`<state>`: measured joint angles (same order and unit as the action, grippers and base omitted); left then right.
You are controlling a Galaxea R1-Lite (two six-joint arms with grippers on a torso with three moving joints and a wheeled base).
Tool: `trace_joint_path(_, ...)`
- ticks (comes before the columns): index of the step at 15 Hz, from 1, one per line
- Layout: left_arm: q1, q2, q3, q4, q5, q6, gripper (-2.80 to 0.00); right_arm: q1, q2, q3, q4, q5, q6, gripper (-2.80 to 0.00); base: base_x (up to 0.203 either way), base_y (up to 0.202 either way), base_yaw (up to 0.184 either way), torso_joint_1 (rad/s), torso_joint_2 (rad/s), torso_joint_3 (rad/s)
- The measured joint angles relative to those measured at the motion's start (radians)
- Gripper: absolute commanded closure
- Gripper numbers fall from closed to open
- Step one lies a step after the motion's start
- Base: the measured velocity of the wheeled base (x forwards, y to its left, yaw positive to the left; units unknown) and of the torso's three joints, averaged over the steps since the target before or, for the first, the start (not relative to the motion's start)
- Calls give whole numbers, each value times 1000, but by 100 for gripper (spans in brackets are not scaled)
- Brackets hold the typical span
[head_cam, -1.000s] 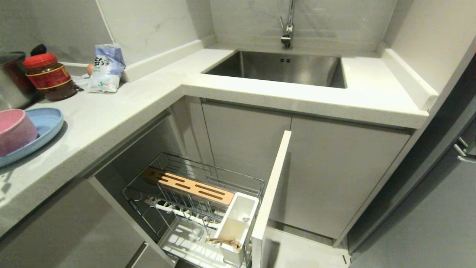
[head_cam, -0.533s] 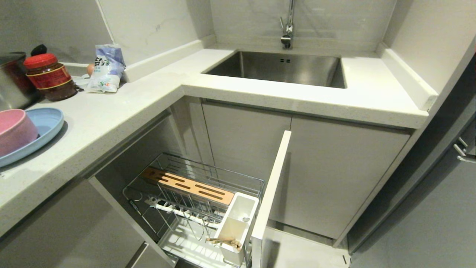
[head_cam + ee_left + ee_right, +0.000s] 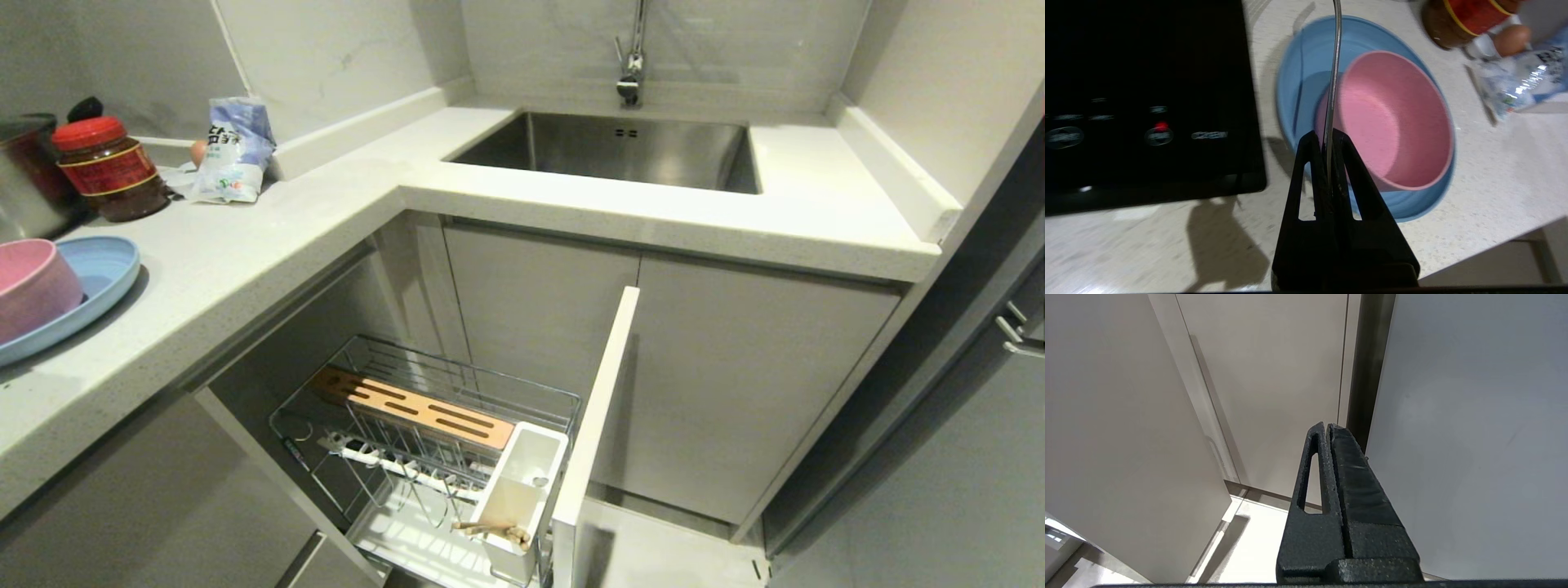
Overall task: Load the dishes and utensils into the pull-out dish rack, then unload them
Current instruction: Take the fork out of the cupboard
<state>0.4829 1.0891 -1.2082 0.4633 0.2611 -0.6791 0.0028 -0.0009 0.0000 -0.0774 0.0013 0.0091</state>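
Observation:
The fork is high above the light-blue plate in the left wrist view, so my left gripper should lower about 4 cm first, then let go of the fork; it is too early to release.
In the left wrist view my left gripper [image 3: 1327,136] is shut on the slim silver fork [image 3: 1335,61], whose shaft runs out past the fingertips. It hangs above the pink bowl [image 3: 1392,118], which sits in the light-blue plate [image 3: 1298,61] on the counter. The head view shows bowl [image 3: 28,286] and plate [image 3: 98,269] at the far left, with no arm in sight. The pull-out dish rack [image 3: 367,384] stands open below the counter. Wooden chopsticks [image 3: 494,531] lie in its white cup [image 3: 522,482]. My right gripper [image 3: 1327,425] is shut on nothing, parked facing cabinet doors.
A black cooktop [image 3: 1147,94] lies beside the plate. A red-lidded jar [image 3: 106,167], a steel pot [image 3: 20,175], an egg [image 3: 1511,38] and a plastic bag [image 3: 233,151] stand behind on the counter. The steel sink [image 3: 620,151] is at the back. The rack's grey front panel [image 3: 592,425] juts out.
In the head view only a faint shadow on the counter at the lower left has shifted. Bowl, plate and rack have kept their places.

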Motion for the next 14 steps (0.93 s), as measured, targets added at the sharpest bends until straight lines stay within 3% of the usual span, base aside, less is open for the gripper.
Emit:
trace_joint_path(4, 8, 7, 76, -98, -86, 8, 0, 0, 0, 0, 0, 0, 0, 0, 0, 0, 0, 0, 0, 0)
trace_joint_path(10, 48, 36, 134, -152, -105, 21, 0, 0, 0, 0, 0, 0, 0, 0, 0, 0, 0, 0, 0, 0)
trace_joint_path(14, 50, 42, 165, -156, -173, 21, 0, 0, 0, 0, 0, 0, 0, 0, 0, 0, 0, 0, 0, 0)
